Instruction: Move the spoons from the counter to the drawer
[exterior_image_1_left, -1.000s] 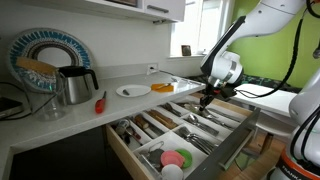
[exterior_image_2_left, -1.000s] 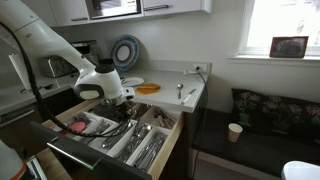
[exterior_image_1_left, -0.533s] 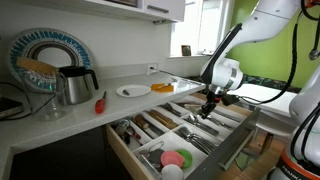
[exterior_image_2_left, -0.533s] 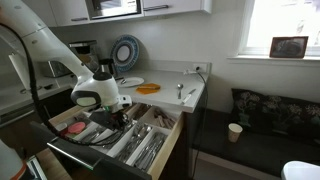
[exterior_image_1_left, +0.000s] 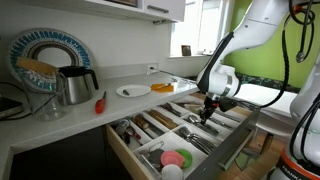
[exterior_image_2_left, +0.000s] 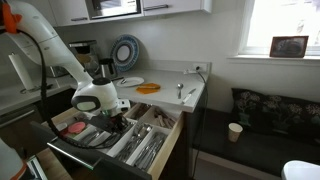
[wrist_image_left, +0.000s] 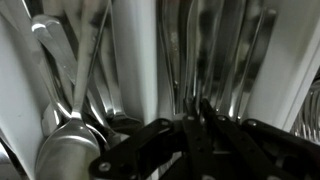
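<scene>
My fingers are low between the white dividers of the drawer section, close above rows of metal cutlery handles, so my gripper needs to open.
The light-wood drawer (exterior_image_1_left: 236, 138) stands pulled out below the white counter (exterior_image_1_left: 120, 102), and its divider compartments hold much cutlery. My gripper (exterior_image_1_left: 207, 110) is low over a middle compartment, as an exterior view (exterior_image_2_left: 120, 114) also shows. In the wrist view my fingers (wrist_image_left: 192, 108) are pressed together on what looks like a thin silver spoon handle, right above rows of metal handles. A spoon bowl (wrist_image_left: 68, 152) lies at the lower left. A spoon and a knife (exterior_image_2_left: 181, 90) lie on the counter's far end (exterior_image_2_left: 200, 98).
A white plate (exterior_image_1_left: 132, 91), an orange item (exterior_image_1_left: 163, 88), a red-handled utensil (exterior_image_1_left: 100, 101) and a steel kettle (exterior_image_1_left: 75, 85) stand on the counter. Pink and green cups (exterior_image_1_left: 176, 158) sit in the drawer's front compartment. A white table (exterior_image_1_left: 268, 95) stands behind the arm.
My gripper has come down lower into the drawer and shifted slightly along it. The spoon and knife on the counter have not moved.
</scene>
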